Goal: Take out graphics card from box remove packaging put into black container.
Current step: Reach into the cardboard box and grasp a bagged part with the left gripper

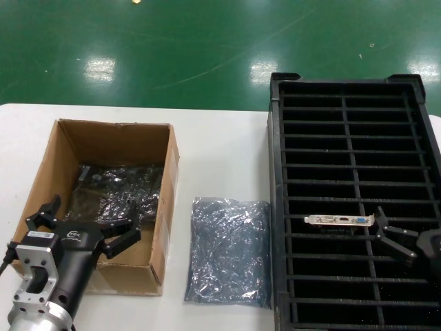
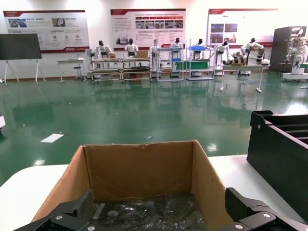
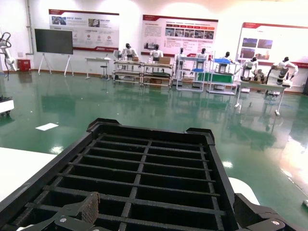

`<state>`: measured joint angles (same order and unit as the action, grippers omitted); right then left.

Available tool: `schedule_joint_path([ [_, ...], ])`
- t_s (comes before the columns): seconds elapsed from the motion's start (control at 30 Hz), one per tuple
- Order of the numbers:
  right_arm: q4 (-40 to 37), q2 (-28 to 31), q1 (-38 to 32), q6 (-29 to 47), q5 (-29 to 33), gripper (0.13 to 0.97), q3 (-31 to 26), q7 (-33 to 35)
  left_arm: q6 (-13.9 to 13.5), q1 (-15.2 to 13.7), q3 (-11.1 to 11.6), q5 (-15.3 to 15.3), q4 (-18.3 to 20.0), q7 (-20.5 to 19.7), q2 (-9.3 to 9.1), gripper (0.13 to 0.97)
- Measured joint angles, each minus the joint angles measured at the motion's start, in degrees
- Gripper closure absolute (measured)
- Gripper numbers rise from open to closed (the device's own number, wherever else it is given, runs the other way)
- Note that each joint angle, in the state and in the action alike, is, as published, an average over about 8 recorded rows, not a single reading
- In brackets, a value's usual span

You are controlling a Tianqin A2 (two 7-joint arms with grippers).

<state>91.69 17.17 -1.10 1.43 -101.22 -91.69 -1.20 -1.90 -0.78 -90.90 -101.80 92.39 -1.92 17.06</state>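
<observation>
I will next grab the shiny grey packaging bag by its edge (image 1: pixel 109 217) with my left gripper, to take the graphics card out of the box.
The brown box (image 1: pixel 48 162) stands open on the left of the white table. Inside it lies a graphics card still in its shiny grey packaging (image 1: pixel 120 189), also seen low in the box (image 2: pixel 149 214). My left gripper (image 1: pixel 86 224) hangs open over the box's near end, its fingers spread across the box's width (image 2: pixel 159 216). An empty bag (image 1: pixel 229 252) lies flat between the box and the black container (image 1: pixel 275 172). A bare graphics card (image 1: pixel 340 220) stands in a slot of the container, silver bracket up. My right gripper (image 1: pixel 412 241) is open just right of it, over the ribs (image 3: pixel 166 211).
The table's far edge meets a green floor. The container (image 3: pixel 144 132) fills the table's right side, with many narrow slots in two columns. The box's far wall (image 2: pixel 139 168) rises ahead of the left gripper, and the container's corner (image 2: pixel 279 154) stands beside it.
</observation>
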Motion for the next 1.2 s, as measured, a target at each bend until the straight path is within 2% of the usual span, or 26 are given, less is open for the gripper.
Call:
schedule_joint_path([
  [0.27, 0.0, 0.0, 0.0, 0.0, 0.0, 0.129, 0.0, 0.0, -0.4, -0.1, -0.1, 0.3, 0.0, 0.5, 0.25, 0.132],
  [0.37, 0.0, 0.0, 0.0, 0.0, 0.0, 0.129, 0.0, 0.0, -0.3, -0.5, -1.3, 0.5, 0.0, 1.2, 2.12, 0.132],
  [0.43, 0.0, 0.0, 0.0, 0.0, 0.0, 0.129, 0.0, 0.0, 0.4, -1.4, -3.2, 0.2, -0.1, 2.3, 4.82, 0.132],
  [0.53, 0.0, 0.0, 0.0, 0.0, 0.0, 0.129, 0.0, 0.0, 2.5, -3.8, -7.6, -0.9, -0.6, 4.4, 10.83, 0.132],
  [0.6, 0.0, 0.0, 0.0, 0.0, 0.0, 0.129, 0.0, 0.0, 3.5, -6.4, -10.9, -1.7, -1.5, 6.0, 15.36, 0.132],
  [0.7, 0.0, 0.0, 0.0, 0.0, 0.0, 0.129, 0.0, 0.0, 2.8, -11.4, -15.0, -0.1, -3.9, 7.0, 21.15, 0.132],
  [0.8, 0.0, 0.0, 0.0, 0.0, 0.0, 0.129, 0.0, 0.0, -0.8, -17.5, -18.6, 4.7, -7.8, 6.3, 24.94, 0.132],
  [0.93, 0.0, 0.0, 0.0, 0.0, 0.0, 0.129, 0.0, 0.0, -8.9, -26.4, -23.6, 13.6, -15.0, 5.2, 26.74, 0.132],
  [1.07, 0.0, 0.0, 0.0, 0.0, 0.0, 0.129, 0.0, 0.0, -18.5, -35.5, -30.1, 21.0, -23.7, 6.8, 26.16, 0.132],
  [1.2, 0.0, 0.0, 0.0, 0.0, 0.0, 0.129, 0.0, 0.0, -26.7, -42.9, -35.2, 26.3, -32.7, 10.9, 23.64, 0.133],
])
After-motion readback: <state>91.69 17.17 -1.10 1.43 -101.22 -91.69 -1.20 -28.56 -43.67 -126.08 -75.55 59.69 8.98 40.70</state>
